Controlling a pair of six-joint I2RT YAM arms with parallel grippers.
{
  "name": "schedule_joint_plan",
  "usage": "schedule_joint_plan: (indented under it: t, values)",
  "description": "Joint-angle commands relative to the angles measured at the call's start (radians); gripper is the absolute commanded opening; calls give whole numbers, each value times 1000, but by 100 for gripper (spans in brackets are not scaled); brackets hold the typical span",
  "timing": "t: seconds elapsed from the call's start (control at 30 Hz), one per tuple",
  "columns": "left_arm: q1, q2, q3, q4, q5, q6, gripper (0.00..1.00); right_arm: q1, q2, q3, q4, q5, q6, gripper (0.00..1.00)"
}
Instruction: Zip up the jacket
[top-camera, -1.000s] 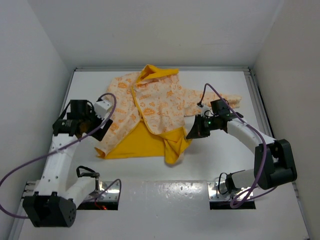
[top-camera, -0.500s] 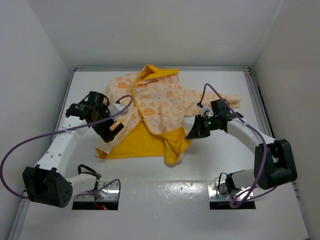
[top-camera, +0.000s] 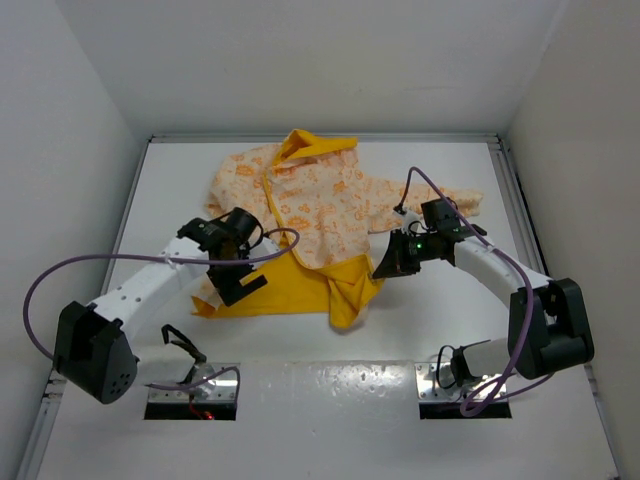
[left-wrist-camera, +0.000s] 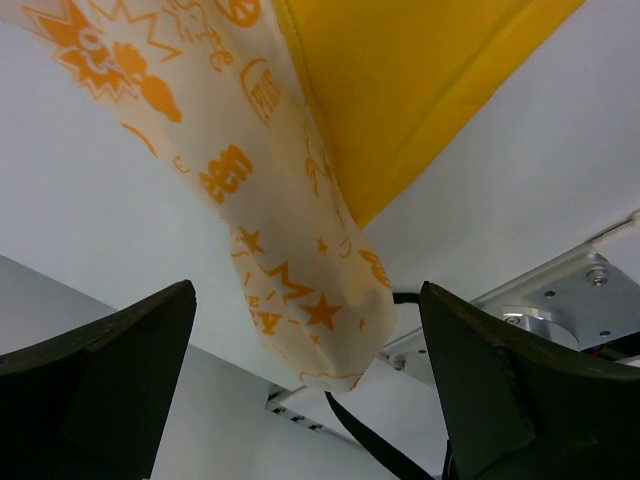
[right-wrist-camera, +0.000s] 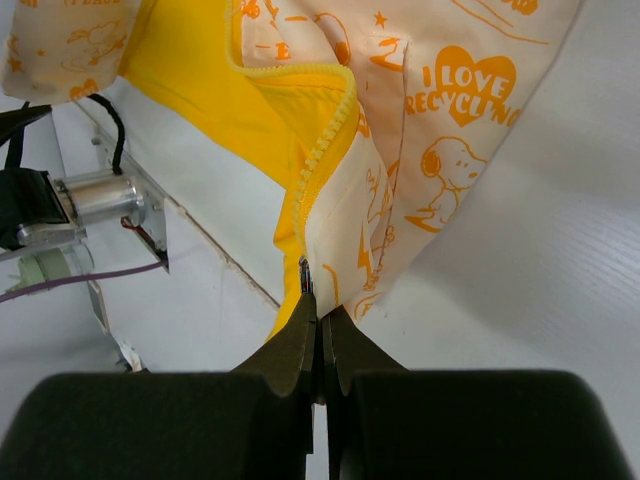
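Note:
The left gripper grabs the jacket's printed near corner (top-camera: 206, 297) (left-wrist-camera: 319, 322) next, opposite my right gripper's edge, to join the zipper sides.
The jacket (top-camera: 318, 205) lies open on the white table, cream with orange print, its yellow lining (top-camera: 280, 285) showing at the near side and the hood at the far end. My left gripper (top-camera: 240, 284) is open over the jacket's near left corner. In the left wrist view the printed cuff (left-wrist-camera: 315, 315) hangs between its wide-apart fingers (left-wrist-camera: 110, 375), touching neither. My right gripper (top-camera: 386, 266) is shut on the jacket's front edge. In the right wrist view (right-wrist-camera: 320, 325) it pinches the fabric just below the yellow zipper teeth (right-wrist-camera: 327, 145).
Two metal base plates (top-camera: 200, 385) (top-camera: 465, 385) sit at the table's near edge. White walls enclose the left, right and far sides. Purple cables (top-camera: 60, 275) loop off both arms. The left base plate also shows in the left wrist view (left-wrist-camera: 565, 300).
My left arm has swung from the table's left side to the right, over the jacket's near left corner. The right arm and its grip have not moved.

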Motion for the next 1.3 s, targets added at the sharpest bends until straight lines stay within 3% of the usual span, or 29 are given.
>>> schedule_joint_plan:
  t: [0.0, 0.13, 0.27, 0.73, 1.27]
  values:
    - [-29, 36, -35, -2, -116, -65, 100, 4, -1, 36, 4, -11, -13, 0]
    - [-20, 104, -117, 47, -116, -53, 100, -1, 7, 39, 9, -11, -10, 0]
    - [60, 159, -149, 83, -92, -15, 100, 1, 13, 46, -2, -9, -18, 0]
    - [247, 318, -126, 213, 46, 115, 100, 1, 37, 62, 4, -5, -18, 0]
    - [342, 337, -117, 222, 55, 178, 67, -1, 57, 71, 17, -6, -19, 0]
